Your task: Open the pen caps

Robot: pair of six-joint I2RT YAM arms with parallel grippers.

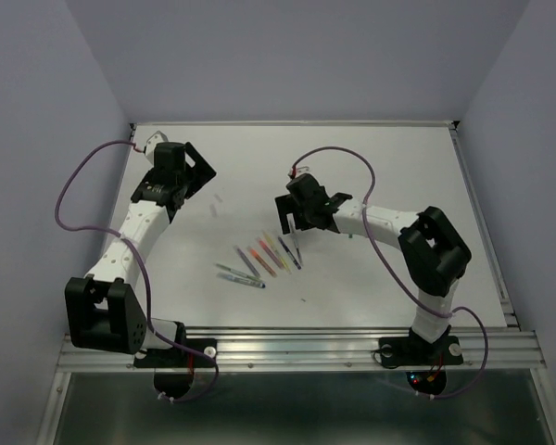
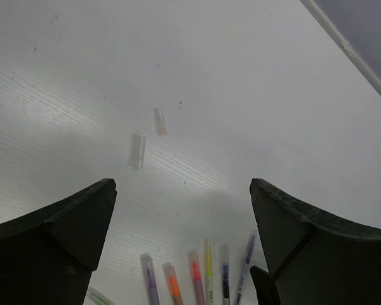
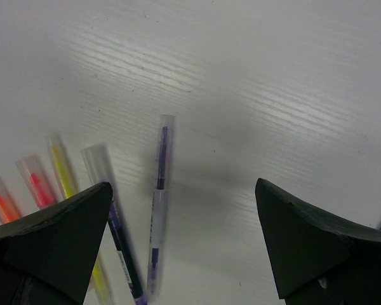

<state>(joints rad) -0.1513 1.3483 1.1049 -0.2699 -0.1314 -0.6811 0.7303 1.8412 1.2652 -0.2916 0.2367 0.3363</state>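
Observation:
My right gripper should next grab the clear pen with purple ink [image 3: 157, 203] across its pale middle, so that the cap end stays free for my left gripper to open.
Several thin pens [image 1: 261, 258] lie fanned out at the table's middle, with purple, orange, pink, yellow and dark ink. My right gripper [image 1: 293, 221] hangs open and empty over the fan's right end. In the right wrist view a clear pen with purple ink [image 3: 157, 203] lies between and below the open fingers [image 3: 63, 235], apart from them. My left gripper [image 1: 193, 176] is open and empty, up and left of the pens. Its view [image 2: 181, 190] shows two small clear caps [image 2: 137, 151] loose on the table ahead and the pen tips [image 2: 195, 276] at the bottom edge.
The white table [image 1: 398, 167] is walled by pale purple panels. A raised rim [image 2: 349, 51] runs along the table's far edge. Purple cables [image 1: 74, 185] loop from both arms. A metal rail [image 1: 296, 348] carries the arm bases at the near edge.

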